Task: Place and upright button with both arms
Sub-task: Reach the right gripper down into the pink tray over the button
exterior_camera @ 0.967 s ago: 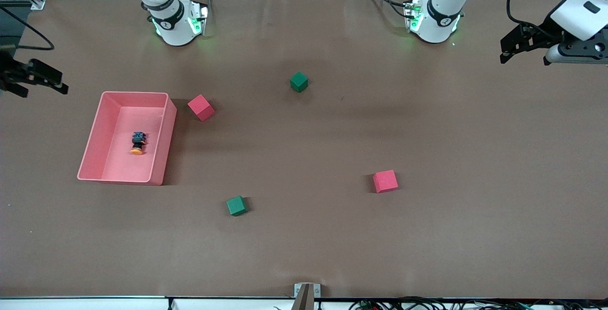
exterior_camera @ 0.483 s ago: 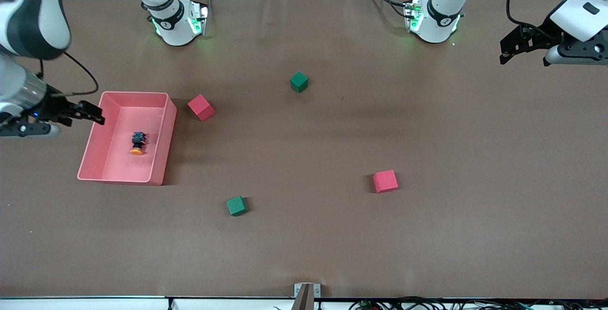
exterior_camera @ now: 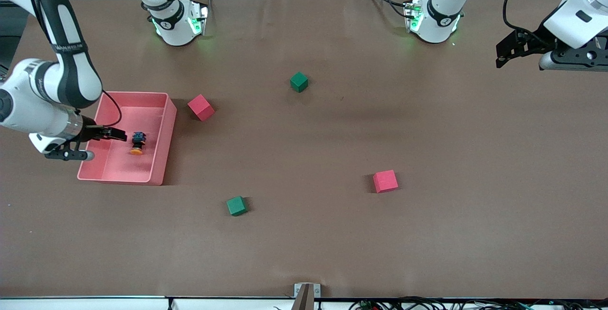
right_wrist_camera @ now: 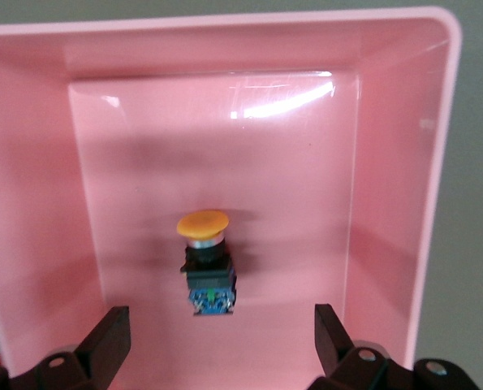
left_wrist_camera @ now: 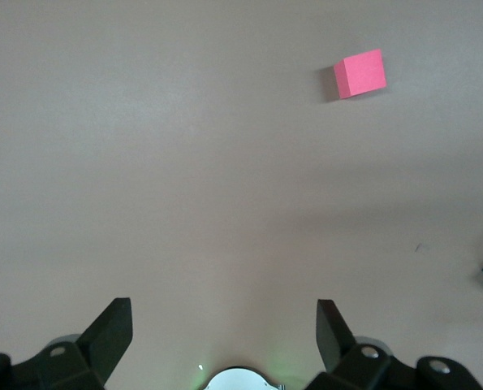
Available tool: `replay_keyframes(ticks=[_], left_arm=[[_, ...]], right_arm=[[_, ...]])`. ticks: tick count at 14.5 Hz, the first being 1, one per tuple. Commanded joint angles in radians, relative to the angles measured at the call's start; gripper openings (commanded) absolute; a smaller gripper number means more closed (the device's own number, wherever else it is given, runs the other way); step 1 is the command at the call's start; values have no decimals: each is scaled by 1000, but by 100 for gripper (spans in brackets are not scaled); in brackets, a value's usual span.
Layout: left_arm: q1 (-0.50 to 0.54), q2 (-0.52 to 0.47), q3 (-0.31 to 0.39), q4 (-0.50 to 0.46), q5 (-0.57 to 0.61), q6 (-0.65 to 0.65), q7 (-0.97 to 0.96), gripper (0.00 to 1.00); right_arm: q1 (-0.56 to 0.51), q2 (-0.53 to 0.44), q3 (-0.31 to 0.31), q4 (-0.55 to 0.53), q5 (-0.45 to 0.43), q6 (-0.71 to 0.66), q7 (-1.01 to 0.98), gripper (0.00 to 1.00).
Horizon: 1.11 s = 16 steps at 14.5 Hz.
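Note:
My right gripper grabs the button by its dark body [exterior_camera: 138,141] next, which leaves the button's orange cap [exterior_camera: 136,151] free for upright placing.
The button [exterior_camera: 137,143] lies on its side inside the pink bin [exterior_camera: 161,134], its orange cap toward the front camera. In the right wrist view, the button [right_wrist_camera: 206,264] shows its orange cap and dark body on the bin floor. My right gripper [exterior_camera: 114,134] hangs open over the bin, just beside the button toward the right arm's end of the table. Its fingers [right_wrist_camera: 111,333] straddle empty floor, and the right gripper [right_wrist_camera: 218,329] holds nothing. My left gripper [exterior_camera: 504,52] waits open over the left arm's end of the table. The left gripper [left_wrist_camera: 222,325] sees only bare table between its fingers.
A red cube [exterior_camera: 201,107] sits beside the bin. A green cube [exterior_camera: 299,82] lies toward the robots' bases. Another red cube [exterior_camera: 385,181] and another green cube [exterior_camera: 236,205] lie nearer the front camera. The left wrist view shows a red cube [left_wrist_camera: 360,73].
My right arm has swung in from the table's edge and brought its open gripper over the bin next to the button. The left gripper has barely shifted. The button has not moved.

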<state>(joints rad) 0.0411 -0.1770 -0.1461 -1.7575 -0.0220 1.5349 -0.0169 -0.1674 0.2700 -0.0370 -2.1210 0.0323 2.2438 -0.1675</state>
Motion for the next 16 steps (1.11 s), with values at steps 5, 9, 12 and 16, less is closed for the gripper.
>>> replay_keyframes(ticks=[5,9,12,16], left_arm=[[0,30,-21,23,2,1,0,100],[0,31,-21,27,4,1,0,100],[0,40,-23,29,4,1,0,100],[-1,40,-29,32,8,1,-2,100]], right_arm=[[-6,139,12,3,3,177,-4,100],[5,156,14,1,5,195,-1,100],[11,143,14,-66,6,276,3,100],[34,106,14,-195,8,468,9,100]])
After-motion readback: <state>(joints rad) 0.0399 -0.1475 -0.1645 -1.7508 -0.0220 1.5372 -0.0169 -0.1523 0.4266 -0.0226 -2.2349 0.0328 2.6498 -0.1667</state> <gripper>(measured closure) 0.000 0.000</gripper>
